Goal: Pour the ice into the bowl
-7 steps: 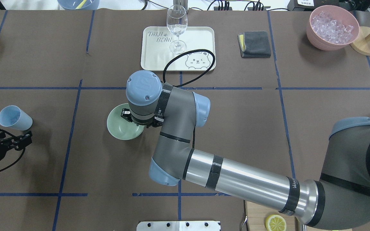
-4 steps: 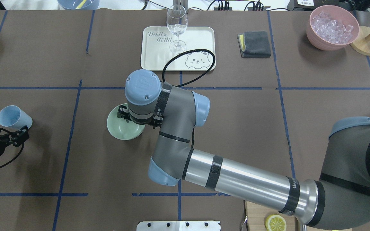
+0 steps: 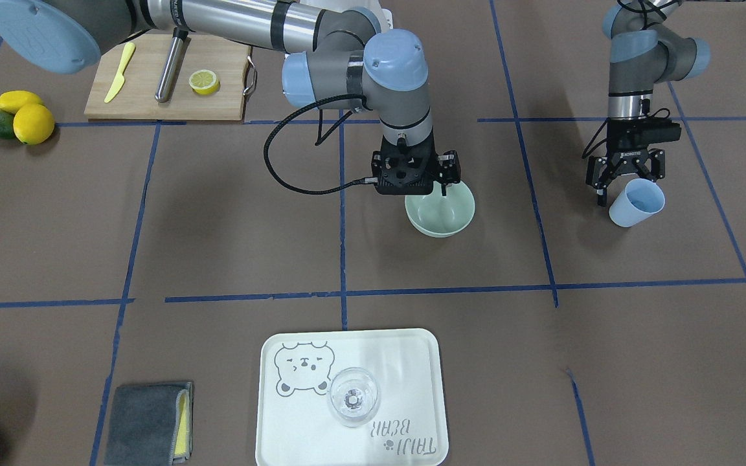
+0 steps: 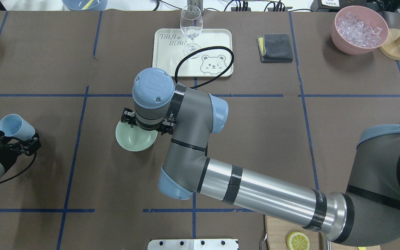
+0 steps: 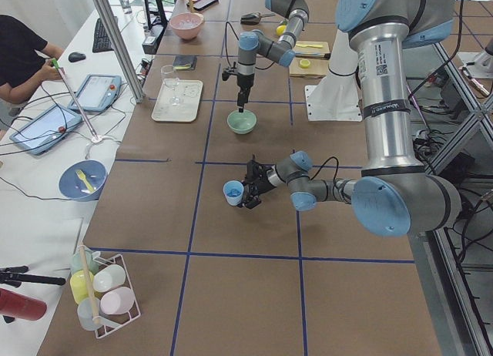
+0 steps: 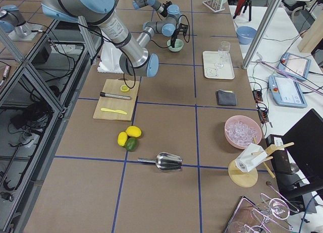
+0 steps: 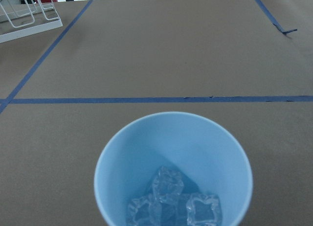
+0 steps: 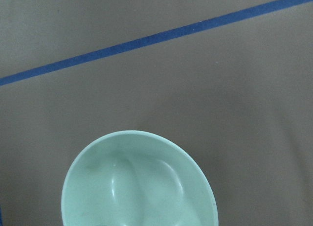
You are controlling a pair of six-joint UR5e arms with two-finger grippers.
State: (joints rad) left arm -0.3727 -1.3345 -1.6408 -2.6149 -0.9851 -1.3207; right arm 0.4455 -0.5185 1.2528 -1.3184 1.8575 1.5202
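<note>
I will grab the light blue cup next with my left gripper by its body (image 3: 627,213), so that the light blue cup's opening (image 3: 644,195) stays free to pour ice into the bowl.
The pale green bowl (image 4: 135,140) stands empty on the brown table, left of centre; it also shows in the front view (image 3: 441,213) and fills the lower right wrist view (image 8: 137,182). My right gripper (image 3: 412,189) hangs just above its rim, jaws apart and holding nothing. The light blue cup (image 4: 12,126) stands at the left edge with a few clear ice cubes (image 7: 173,201) in its bottom. My left gripper (image 3: 625,188) is open, right beside the cup (image 3: 635,202), with no grip on it.
A pink bowl of ice (image 4: 359,29) is at the far right corner. A tray (image 4: 217,45) with a wine glass (image 4: 191,29) and a grey cloth (image 4: 275,47) lie beyond the bowl. A cutting board (image 3: 166,97) and lemons (image 3: 23,116) sit near the robot's right side.
My right gripper has risen above the bowl and opened its jaws. My left gripper drew back, then moved forward up to the cup. Bowl and cup have not moved.
</note>
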